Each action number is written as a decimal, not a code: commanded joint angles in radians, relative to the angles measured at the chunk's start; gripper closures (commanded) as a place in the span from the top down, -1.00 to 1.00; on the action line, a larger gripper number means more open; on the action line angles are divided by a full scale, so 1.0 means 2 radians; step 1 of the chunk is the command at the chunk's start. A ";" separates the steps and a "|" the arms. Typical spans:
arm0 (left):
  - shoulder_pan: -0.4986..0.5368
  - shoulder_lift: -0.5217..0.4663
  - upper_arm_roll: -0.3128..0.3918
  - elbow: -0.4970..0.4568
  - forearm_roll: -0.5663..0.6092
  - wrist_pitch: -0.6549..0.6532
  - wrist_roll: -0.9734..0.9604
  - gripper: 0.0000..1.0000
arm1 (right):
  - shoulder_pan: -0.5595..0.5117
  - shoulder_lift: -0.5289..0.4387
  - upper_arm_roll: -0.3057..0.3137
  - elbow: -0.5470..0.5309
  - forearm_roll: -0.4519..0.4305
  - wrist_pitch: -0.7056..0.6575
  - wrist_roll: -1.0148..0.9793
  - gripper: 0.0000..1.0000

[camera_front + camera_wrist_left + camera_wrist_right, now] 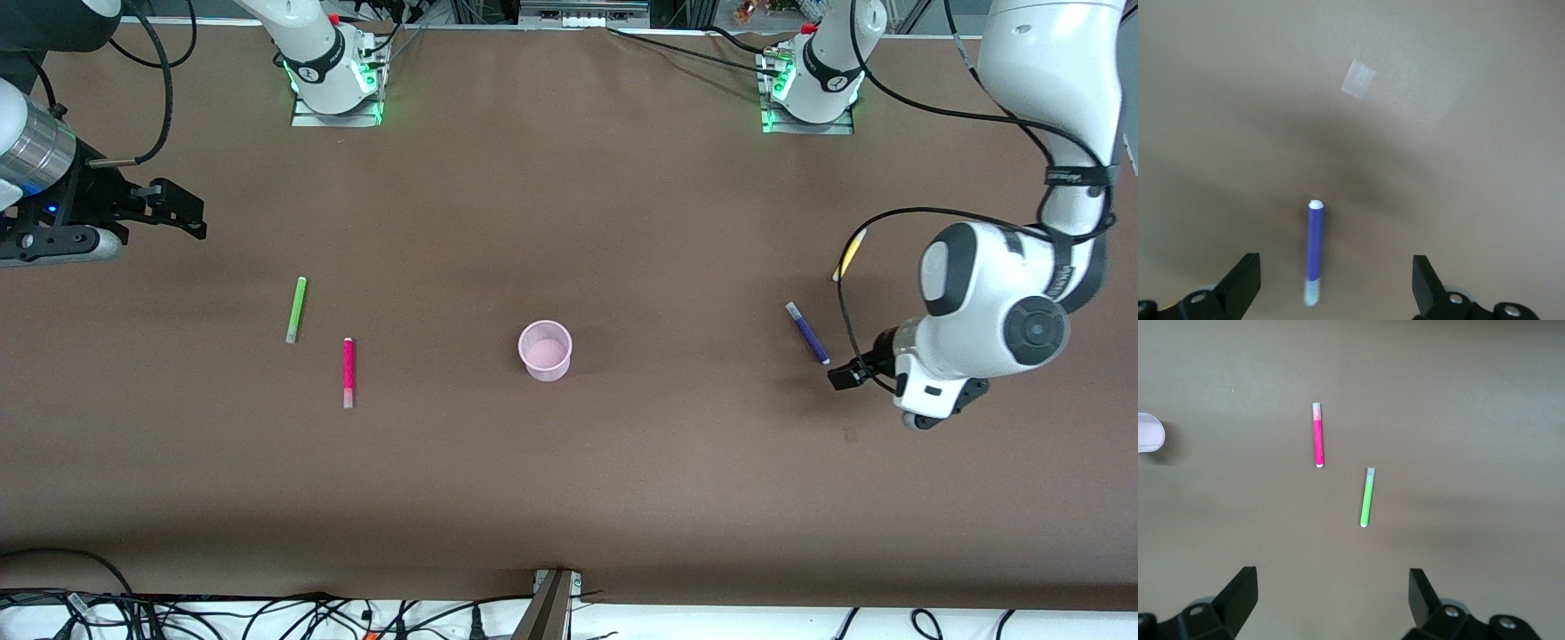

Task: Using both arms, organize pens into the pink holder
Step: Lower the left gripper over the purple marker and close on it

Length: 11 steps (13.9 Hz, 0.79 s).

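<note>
My left gripper grabs the purple pen by its body (pixel 810 340) next. The pen then goes into the pink holder (pixel 545 350).
The pink holder (pixel 545 350) stands upright mid-table. The green pen (pixel 297 309) and the magenta pen (pixel 348 372) lie toward the right arm's end. The dark purple pen (pixel 807 333) and the yellow pen (pixel 849 256) lie toward the left arm's end. My left gripper (pixel 843 377) is open and empty, low over the purple pen's pale end. In the left wrist view that pen (pixel 1314 250) lies between the spread fingers of the gripper (pixel 1336 272). My right gripper (pixel 182 213) is open and empty, up over the table's end. Its wrist view shows the gripper (pixel 1331 587), the green pen (pixel 1367 499), the magenta pen (pixel 1318 437) and the holder (pixel 1148 433).
The arm bases (pixel 336 84) (pixel 811 89) stand along the table edge farthest from the front camera. A pale tape patch (pixel 1358 78) is stuck on the brown table near the purple pen. Cables and a metal bracket (pixel 553 604) lie along the nearest edge.
</note>
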 commanded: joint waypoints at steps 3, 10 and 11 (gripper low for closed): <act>0.006 -0.029 -0.004 -0.113 -0.015 0.106 -0.033 1.00 | -0.003 0.003 0.007 0.012 0.000 -0.010 0.005 1.00; 0.008 -0.047 -0.004 -0.226 -0.022 0.236 -0.043 1.00 | 0.000 0.003 0.007 0.011 0.001 -0.010 0.005 1.00; 0.005 -0.045 -0.004 -0.231 -0.022 0.244 -0.043 1.00 | 0.002 0.003 0.007 0.011 0.001 -0.011 0.005 1.00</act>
